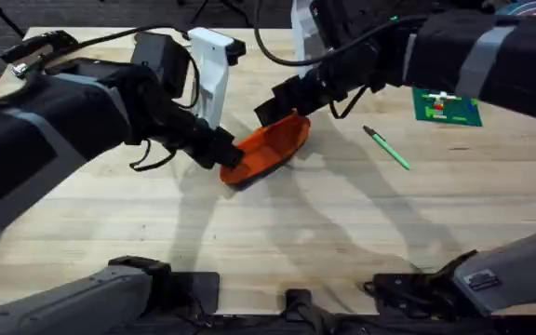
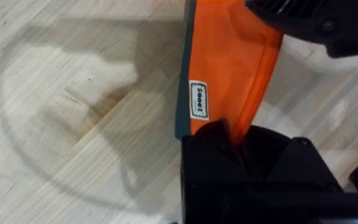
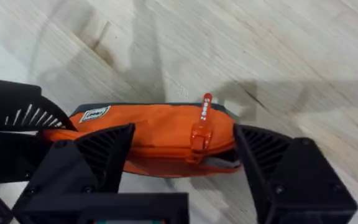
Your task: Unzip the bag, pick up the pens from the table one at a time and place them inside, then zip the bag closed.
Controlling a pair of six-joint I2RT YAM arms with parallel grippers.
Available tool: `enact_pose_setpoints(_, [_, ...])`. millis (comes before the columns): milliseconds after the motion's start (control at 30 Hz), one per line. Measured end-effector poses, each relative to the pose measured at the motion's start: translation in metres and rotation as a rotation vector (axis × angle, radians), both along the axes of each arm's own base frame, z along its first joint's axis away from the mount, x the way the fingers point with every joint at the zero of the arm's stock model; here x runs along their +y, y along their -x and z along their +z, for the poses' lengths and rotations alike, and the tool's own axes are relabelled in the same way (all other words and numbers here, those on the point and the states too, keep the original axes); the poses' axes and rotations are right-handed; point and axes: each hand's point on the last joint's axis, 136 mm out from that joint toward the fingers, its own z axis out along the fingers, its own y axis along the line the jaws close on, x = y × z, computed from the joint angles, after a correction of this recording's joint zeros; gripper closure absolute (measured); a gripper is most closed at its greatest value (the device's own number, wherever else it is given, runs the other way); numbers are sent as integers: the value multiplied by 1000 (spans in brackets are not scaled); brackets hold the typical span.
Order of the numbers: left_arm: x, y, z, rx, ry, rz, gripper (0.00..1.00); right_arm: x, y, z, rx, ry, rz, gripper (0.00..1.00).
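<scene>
I should next grab the small red pull by its slider end (image 3: 201, 138) with my right gripper, so I can work the zipper of the orange bag (image 3: 151, 129).
The orange bag (image 1: 270, 145) is held slanted above the table (image 1: 342, 223), mid-table. My left gripper (image 1: 223, 154) is shut on its lower-left end; in the left wrist view the black fingers (image 2: 219, 134) pinch the orange fabric (image 2: 229, 62) beside a small white label. My right gripper (image 1: 282, 107) hovers at the bag's upper-right end. It is open in the right wrist view, its fingers (image 3: 107, 155) straddling the bag (image 3: 148, 127), with the red pull (image 3: 202, 121) between them. A green pen (image 1: 386, 147) lies on the table to the right of the bag.
A white mount on my left arm (image 1: 214, 70) stands behind the bag. A green card (image 1: 447, 107) lies at the back right. Bare wood stretches in front of the bag toward the arm bases.
</scene>
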Motion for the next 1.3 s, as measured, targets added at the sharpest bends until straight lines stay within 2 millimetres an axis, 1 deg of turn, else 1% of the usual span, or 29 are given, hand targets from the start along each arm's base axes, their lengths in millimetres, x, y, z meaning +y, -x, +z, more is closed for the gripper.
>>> enact_pose_setpoints(100, [0, 0, 0, 0, 0, 0, 958, 0, 0, 0, 0, 0, 0, 68])
enact_pose_setpoints(267, [0, 0, 0, 0, 0, 0, 958, -1, 2, -1, 8, 5, 0, 155])
enact_pose_setpoints(433, [0, 0, 0, 1, 0, 0, 958, -4, 6, -5, 31, 20, -1, 215])
enact_pose_setpoints(600, [0, 0, 0, 2, 0, 0, 958, -6, 5, -5, 28, 27, -6, 369])
enact_pose_setpoints(833, [0, 1, 0, 3, 0, 0, 957, -9, 3, -6, 21, 39, -17, 643])
enact_pose_setpoints(933, [0, 1, 0, 3, 0, 0, 957, -9, 3, -6, 20, 42, -19, 721])
enact_pose_setpoints(1067, [0, 1, 0, 3, 0, 0, 958, -11, 2, -6, 18, 44, -23, 859])
enact_pose_setpoints(1133, [0, 1, 0, 3, 0, 0, 958, -11, 2, -6, 18, 43, -24, 954])
enact_pose_setpoints(1300, [0, 1, 0, 4, -1, 0, 958, -11, 2, -6, 18, 43, -24, 968])
